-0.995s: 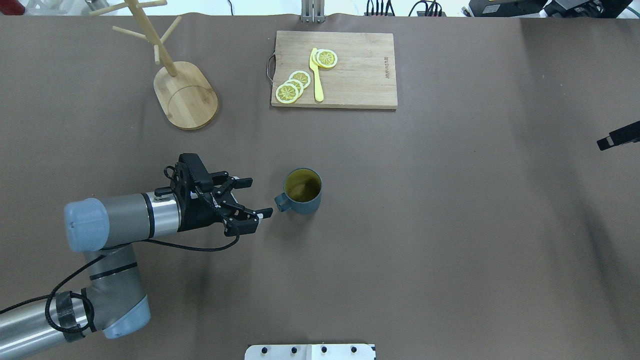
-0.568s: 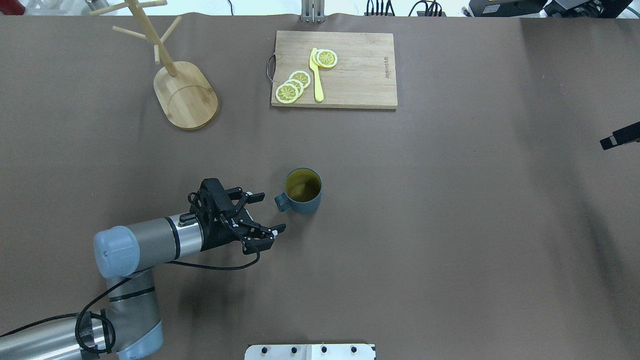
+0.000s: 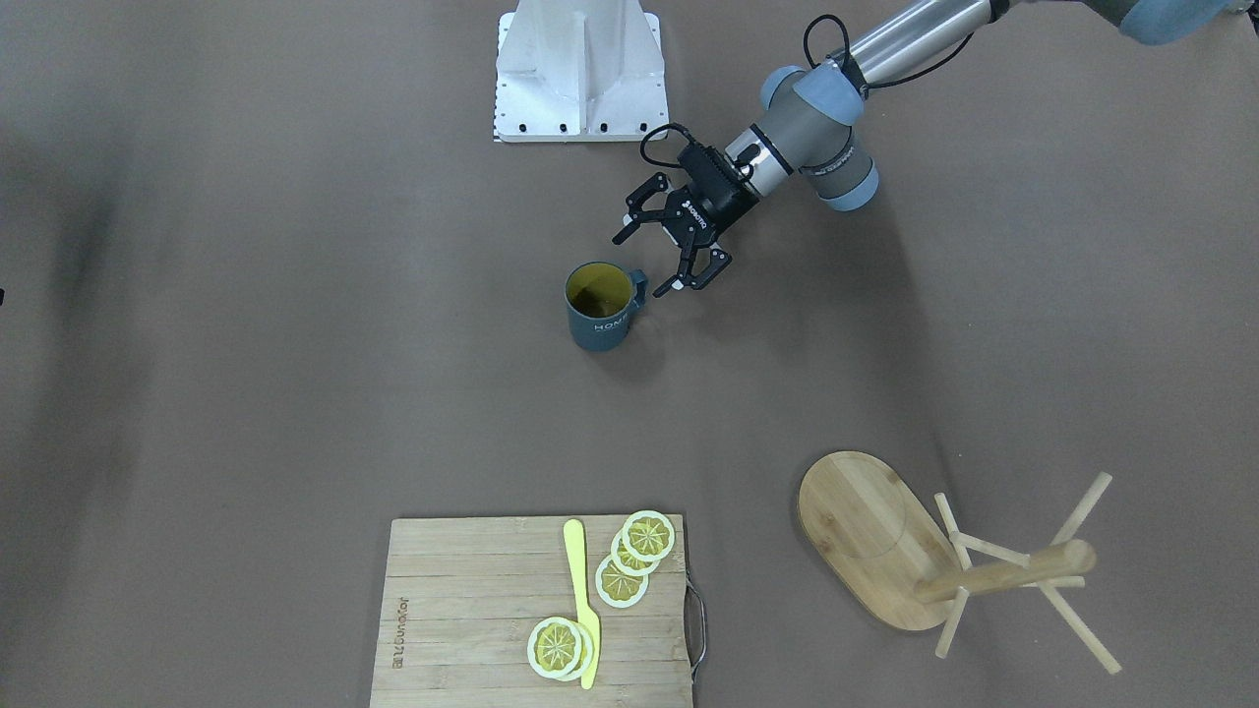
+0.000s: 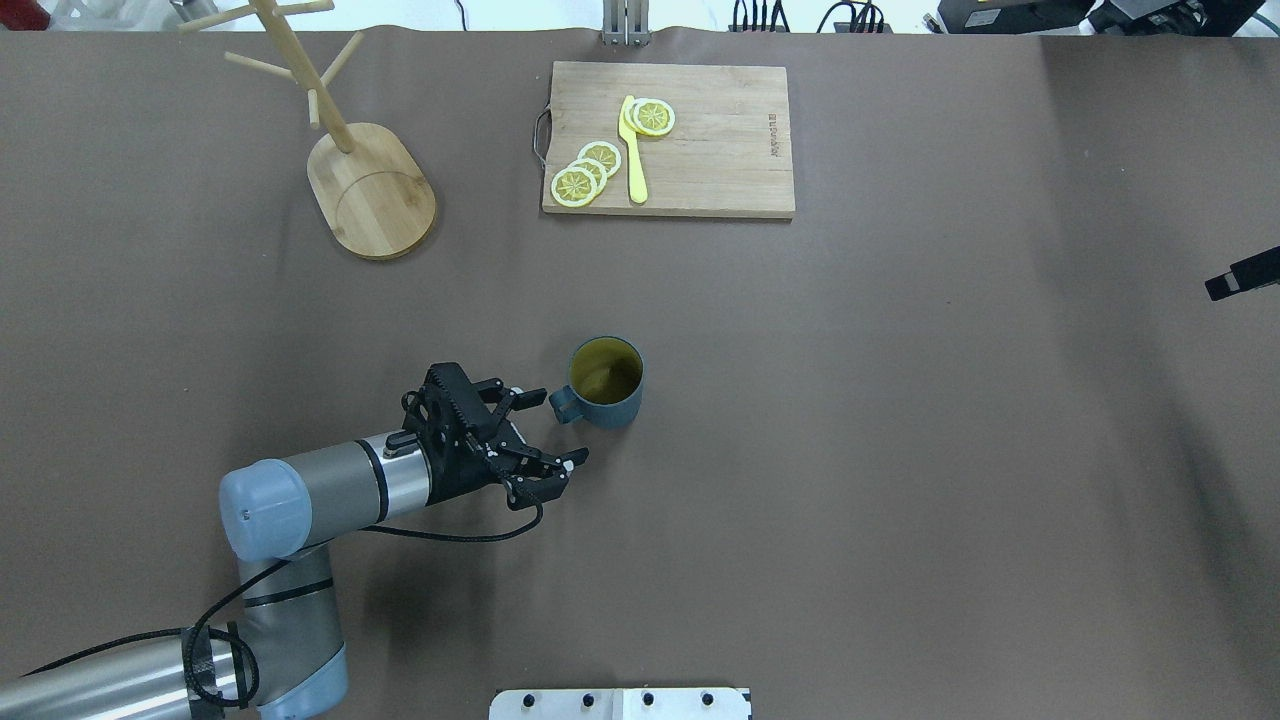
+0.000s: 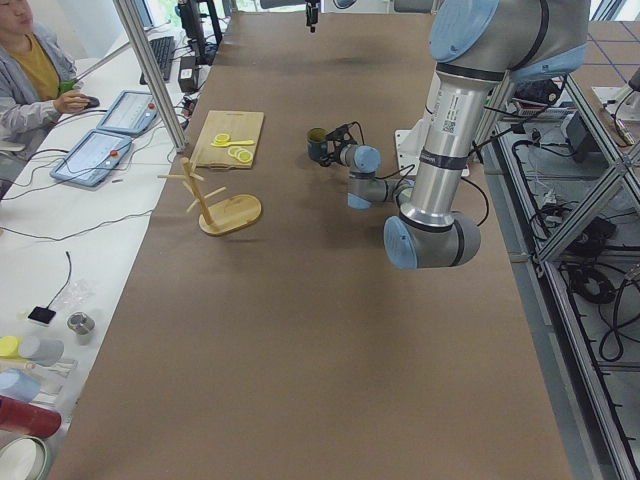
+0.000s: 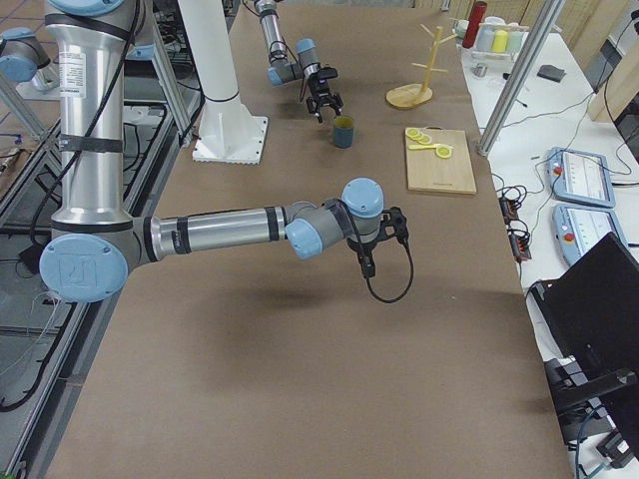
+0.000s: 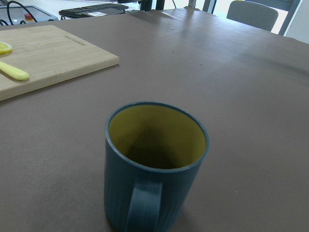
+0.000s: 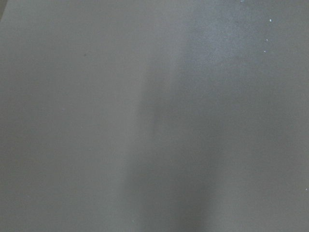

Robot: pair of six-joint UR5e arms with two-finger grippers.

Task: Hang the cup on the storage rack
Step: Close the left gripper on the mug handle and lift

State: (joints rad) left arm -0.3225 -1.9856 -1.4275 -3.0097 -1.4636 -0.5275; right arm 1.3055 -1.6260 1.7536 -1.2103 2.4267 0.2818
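My left gripper next needs to grab the dark teal cup by its handle (image 3: 638,287). Then it can hang the cup on the storage rack (image 3: 1003,572).
The dark teal cup (image 4: 605,385) stands upright mid-table, yellowish inside, its handle toward my left gripper. It also shows in the front view (image 3: 600,313) and fills the left wrist view (image 7: 154,164), handle facing the camera. My left gripper (image 4: 558,428) is open and empty, low at the handle side, its fingers either side of the handle without touching; it also shows in the front view (image 3: 649,261). The bamboo storage rack (image 4: 372,190) stands at the far left and carries nothing. Of my right gripper (image 4: 1240,272) only a black piece shows at the right edge; I cannot tell its state.
A wooden cutting board (image 4: 710,160) with lemon slices (image 4: 585,172) and a yellow knife (image 4: 633,150) lies at the back centre. The robot's white base plate (image 4: 620,703) sits at the near edge. The right wrist view shows only bare brown table.
My left gripper has moved right and nearer the robot, closing in on the cup's handle, still open. The cup and rack have not moved.
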